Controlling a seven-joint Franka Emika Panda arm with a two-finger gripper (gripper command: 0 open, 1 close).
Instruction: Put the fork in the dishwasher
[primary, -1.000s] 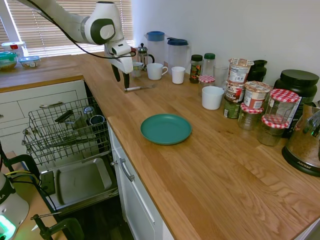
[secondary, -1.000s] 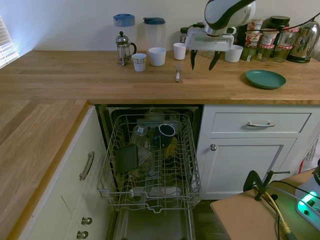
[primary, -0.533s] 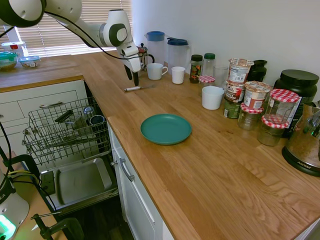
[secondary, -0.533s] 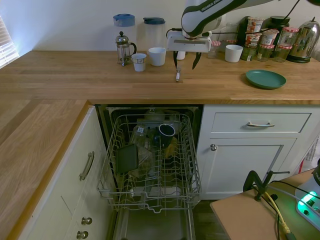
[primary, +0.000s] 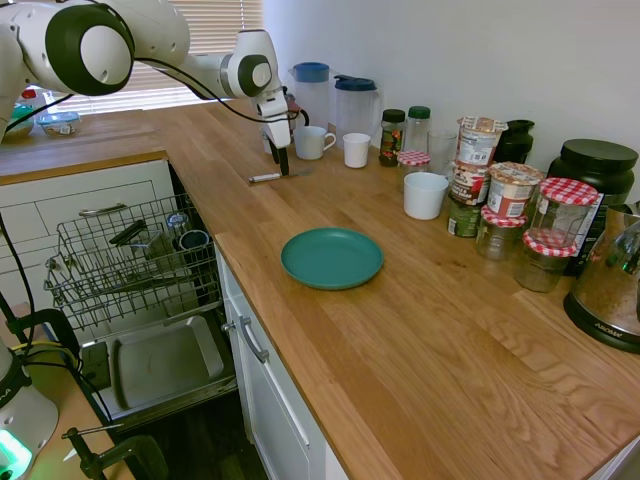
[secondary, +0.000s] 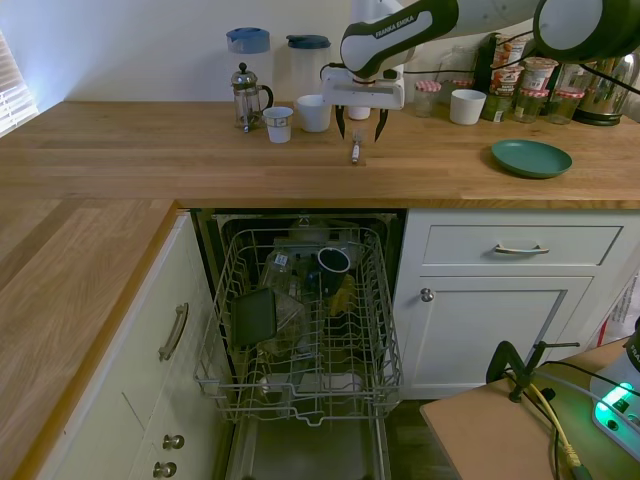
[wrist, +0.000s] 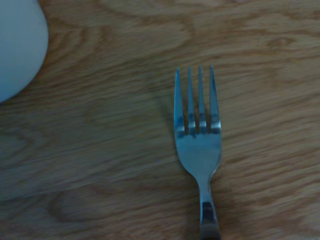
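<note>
The robot's gripper is above the fork's handle. To put the fork in the dishwasher, it needs to grab the fork by its slim handle (wrist: 209, 222) next.
The fork (primary: 266, 177) (secondary: 354, 150) lies flat on the wooden counter, a silvery fork with its tines pointing toward the mugs at the back. The wrist view shows its tines and neck (wrist: 198, 145) close up on the wood. My gripper (secondary: 359, 128) (primary: 282, 160) hangs just above the fork's handle, open, one finger on either side of it and nothing held. The dishwasher stands open below the counter, its wire rack (secondary: 305, 320) (primary: 130, 260) pulled out over the dropped door (primary: 165, 365).
A white mug (secondary: 314, 112) (wrist: 15, 45), a small cup (secondary: 278, 124) and a French press (secondary: 248, 95) stand just behind the fork. A green plate (primary: 332, 257) lies further along the counter; jars and jugs line the wall. The rack holds mugs and dishes.
The arm has swung across the counter from beside the fork to directly over it and come lower. The fingers stay open. The fork has not moved.
</note>
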